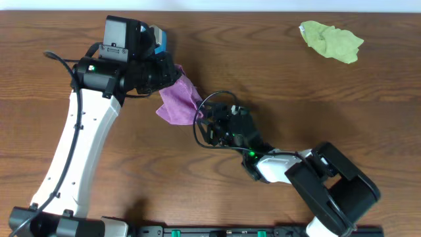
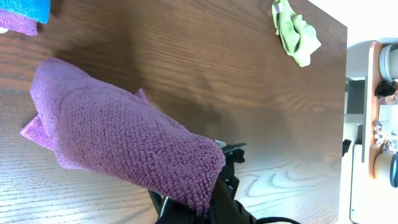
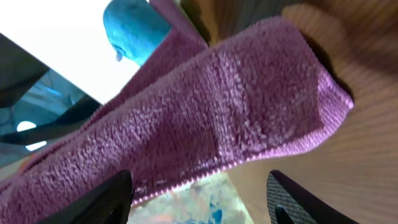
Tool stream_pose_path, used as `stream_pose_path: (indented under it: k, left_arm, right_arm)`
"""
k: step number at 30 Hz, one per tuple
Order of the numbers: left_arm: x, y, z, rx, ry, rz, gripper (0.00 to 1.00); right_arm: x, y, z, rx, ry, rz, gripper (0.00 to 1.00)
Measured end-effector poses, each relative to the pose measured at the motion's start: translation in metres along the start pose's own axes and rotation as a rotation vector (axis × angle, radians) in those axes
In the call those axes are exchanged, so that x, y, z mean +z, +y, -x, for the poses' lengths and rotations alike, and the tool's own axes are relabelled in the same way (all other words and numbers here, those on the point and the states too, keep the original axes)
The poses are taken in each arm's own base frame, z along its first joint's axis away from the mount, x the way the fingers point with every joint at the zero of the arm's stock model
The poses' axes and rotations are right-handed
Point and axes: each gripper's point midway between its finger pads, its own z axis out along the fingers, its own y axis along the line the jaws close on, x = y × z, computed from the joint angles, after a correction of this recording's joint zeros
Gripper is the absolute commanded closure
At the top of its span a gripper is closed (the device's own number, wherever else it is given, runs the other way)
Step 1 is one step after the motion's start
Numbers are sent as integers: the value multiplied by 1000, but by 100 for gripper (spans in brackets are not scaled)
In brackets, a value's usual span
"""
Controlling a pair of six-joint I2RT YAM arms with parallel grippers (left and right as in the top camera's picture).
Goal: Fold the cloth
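The purple cloth needs to be spread for folding, so my right gripper needs to grab the purple cloth's hanging stitched hem (image 1: 199, 113) next, away from the left gripper's corner.
The purple cloth (image 1: 177, 99) is bunched and lifted at the left middle of the table, hanging down to the right from my left gripper (image 1: 166, 74). In the left wrist view the cloth (image 2: 118, 143) covers the left and lower middle of the frame and one corner runs into my left gripper (image 2: 202, 208), which is shut on it. My right gripper (image 1: 204, 117) is at the cloth's lower right edge. In the right wrist view it (image 3: 199, 199) stands open, and the cloth's stitched hem (image 3: 217, 112) hangs just above the gap between its dark fingertips (image 3: 106, 199). No white tag shows.
A crumpled lime-green cloth (image 1: 331, 41) lies at the far right back of the table, also seen as the green cloth (image 2: 295, 34). A blue cloth (image 2: 25, 7) on a second purple cloth (image 2: 15, 25) sits near the left wrist. The wood table (image 1: 296, 112) stretches right.
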Motion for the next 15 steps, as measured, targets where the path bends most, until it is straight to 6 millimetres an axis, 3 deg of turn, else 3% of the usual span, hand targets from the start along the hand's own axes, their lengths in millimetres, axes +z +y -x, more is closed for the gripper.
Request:
stream_pose_path:
  k: [7, 9, 11, 13, 15]
  left_arm:
    - [0, 0, 0, 0, 0, 0, 94]
    - [0, 0, 0, 0, 0, 1, 94]
    - [0, 1, -1, -3, 4, 3, 94]
    - [0, 1, -2, -5, 9, 6, 94]
    - [0, 2, -3, -7, 13, 7, 94]
  right_arm:
    - [18, 0, 6, -2, -5, 37, 34]
    - [26, -1, 8, -4, 0, 52, 48]
    - [33, -4, 10, -6, -2, 56, 78]
    - [36, -6, 14, -26, -13, 58, 97]
    - [36, -1, 15, -70, -20, 80, 99]
